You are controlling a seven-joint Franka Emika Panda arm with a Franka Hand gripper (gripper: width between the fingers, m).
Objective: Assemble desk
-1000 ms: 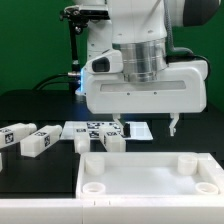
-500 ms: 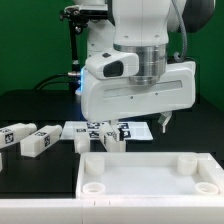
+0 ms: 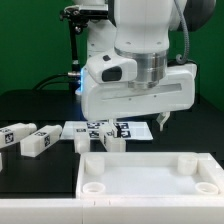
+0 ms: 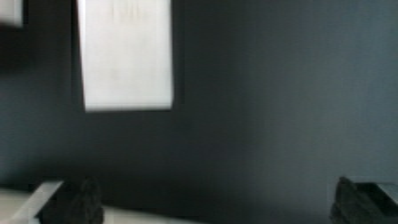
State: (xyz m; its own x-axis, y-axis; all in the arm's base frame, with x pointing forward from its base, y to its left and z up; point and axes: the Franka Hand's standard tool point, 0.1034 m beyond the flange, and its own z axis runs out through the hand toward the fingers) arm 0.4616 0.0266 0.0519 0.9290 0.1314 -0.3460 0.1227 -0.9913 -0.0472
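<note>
Bare dark table shows between my gripper's fingers, short of the white oblong point(image 4: 128, 55), so closing now would miss. My gripper should move down about 4 cm and about 3 cm across toward it first, then close on it.
The white desk tabletop point(image 3: 150, 172) lies flat at the front, with round sockets at its corners. Two white tagged legs point(image 3: 15, 135) point(image 3: 40, 141) lie on the black table at the exterior view's left. Two more legs lie just behind the tabletop. My gripper point(image 3: 130, 122) hangs above the table behind the tabletop, open and empty, and only one fingertip point(image 3: 163, 122) shows clearly. In the wrist view the gripper point(image 4: 221, 205) has its fingers wide apart with nothing between them. A blurred white oblong point(image 4: 128, 55) lies beyond them, and I cannot tell what it is.
The marker board point(image 3: 90, 127) lies flat on the table under the gripper. A black stand point(image 3: 72, 50) and the arm's base with a blue light point(image 3: 78, 80) are at the back. The white table edge point(image 3: 40, 210) runs along the front.
The gripper hand has turned and tilted, and its visible fingertip has shifted toward the exterior view's left. The legs and tabletop have not moved.
</note>
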